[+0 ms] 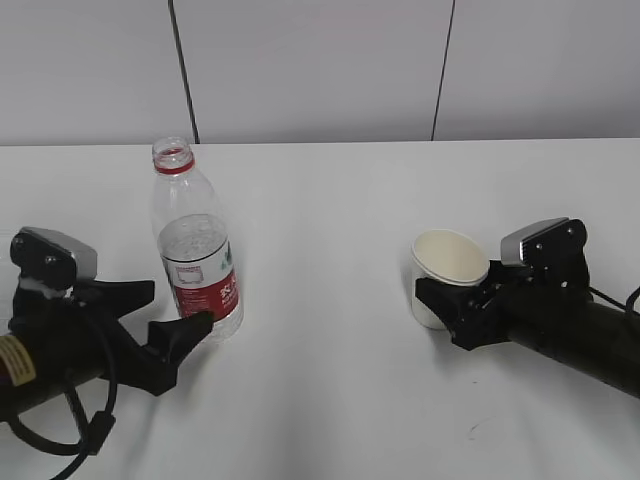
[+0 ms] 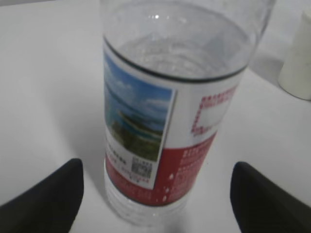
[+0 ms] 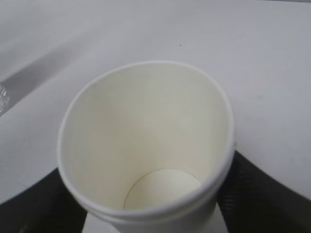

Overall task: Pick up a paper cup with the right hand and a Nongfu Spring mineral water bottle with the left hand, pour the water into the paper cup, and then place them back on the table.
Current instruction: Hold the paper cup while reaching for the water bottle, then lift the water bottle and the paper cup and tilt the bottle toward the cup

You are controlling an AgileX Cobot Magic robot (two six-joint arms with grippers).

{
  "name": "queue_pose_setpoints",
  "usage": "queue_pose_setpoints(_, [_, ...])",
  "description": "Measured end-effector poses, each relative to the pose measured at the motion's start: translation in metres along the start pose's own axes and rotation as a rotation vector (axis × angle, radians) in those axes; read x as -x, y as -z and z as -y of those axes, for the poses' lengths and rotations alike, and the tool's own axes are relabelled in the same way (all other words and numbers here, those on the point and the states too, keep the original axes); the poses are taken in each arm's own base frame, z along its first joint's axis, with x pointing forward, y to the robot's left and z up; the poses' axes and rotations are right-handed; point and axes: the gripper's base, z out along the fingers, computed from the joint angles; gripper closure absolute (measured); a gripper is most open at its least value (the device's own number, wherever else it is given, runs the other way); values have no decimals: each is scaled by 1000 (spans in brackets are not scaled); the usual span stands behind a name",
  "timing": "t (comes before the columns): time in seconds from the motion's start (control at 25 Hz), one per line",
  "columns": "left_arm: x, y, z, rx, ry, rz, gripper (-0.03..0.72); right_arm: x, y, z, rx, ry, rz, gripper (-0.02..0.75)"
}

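Observation:
The uncapped bottle has water [image 1: 194, 238] in it up around its label, so I will next use my left gripper to grab the bottle by its labelled lower body [image 1: 206, 283] and keep the bottle upright.
The Nongfu Spring mineral water bottle [image 1: 196, 250] stands upright and uncapped on the white table [image 1: 330, 400], partly filled. My left gripper [image 1: 160, 312] is open, with one finger on each side of the bottle's labelled lower half [image 2: 160, 145] and clear gaps on both sides [image 2: 155, 194]. The paper cup [image 1: 447, 272] is empty and leans slightly. My right gripper [image 1: 445, 312] is shut on it, its black fingers [image 3: 265, 194] pressed against the cup's walls below the rim [image 3: 146, 141]. I cannot tell whether the cup's base touches the table.
A small dark scuff mark [image 1: 472, 432] lies near the front right of the table. A pale panelled wall [image 1: 320, 70] runs along the table's far edge. The cup's edge shows at the right of the left wrist view [image 2: 297, 63].

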Motion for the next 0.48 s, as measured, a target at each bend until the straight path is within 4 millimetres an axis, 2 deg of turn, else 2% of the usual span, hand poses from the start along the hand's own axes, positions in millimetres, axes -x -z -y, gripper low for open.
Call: queue_pose_setpoints(0.48, [33,-37,-8,-27,-30,138,134,0,0,0,-1,-1,0,194])
